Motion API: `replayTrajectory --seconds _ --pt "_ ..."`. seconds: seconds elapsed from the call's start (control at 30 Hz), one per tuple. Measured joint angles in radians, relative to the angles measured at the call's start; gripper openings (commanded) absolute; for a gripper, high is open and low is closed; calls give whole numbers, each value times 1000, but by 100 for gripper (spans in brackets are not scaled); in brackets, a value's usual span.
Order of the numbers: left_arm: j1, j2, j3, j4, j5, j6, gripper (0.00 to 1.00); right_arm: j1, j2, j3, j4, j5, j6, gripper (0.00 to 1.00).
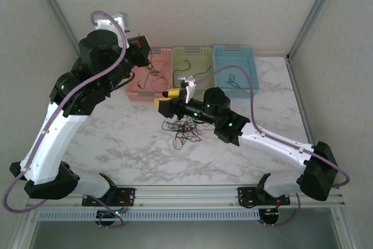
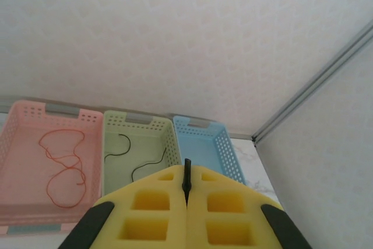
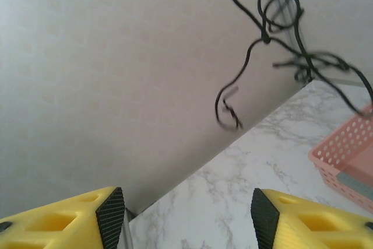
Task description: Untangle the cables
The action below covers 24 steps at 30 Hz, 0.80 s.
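Note:
I should next grab the black cable with my right gripper by its free dangling end (image 3: 238, 125), opposite the left gripper's end, to untangle it.
My left gripper (image 2: 186, 202) is raised above the pink basket (image 1: 140, 88) and shut on the end of a black cable (image 2: 186, 176). That cable (image 1: 153, 69) dangles from the gripper (image 1: 144, 47), tangled with itself. In the right wrist view the hanging black cable (image 3: 274, 24) loops in the air ahead. A tangled pile of cables (image 1: 183, 126) lies on the marble table just below my right gripper (image 1: 165, 100). The right gripper (image 3: 187, 217) is open with nothing between its fingers.
Three baskets stand in a row at the back. The pink basket (image 2: 17, 161) holds a red-orange cable (image 2: 61, 167), the green basket (image 2: 111, 144) a black cable (image 2: 145, 167), and the blue basket (image 1: 247, 65) a green-teal cable (image 1: 233, 79). White walls enclose the table (image 1: 145, 150).

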Motion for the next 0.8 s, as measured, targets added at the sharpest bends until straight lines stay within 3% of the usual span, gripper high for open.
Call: replayTrajectory --seconds 0.33,0.57,0.8 --pt "0 2 0 14 -40 -15 0 19 127 143 -26 118 50 56" --pt "0 2 1 14 -48 -15 0 19 198 185 -43 138 53 35" --pt "0 2 1 14 -48 -14 0 19 211 196 -46 124 57 44"
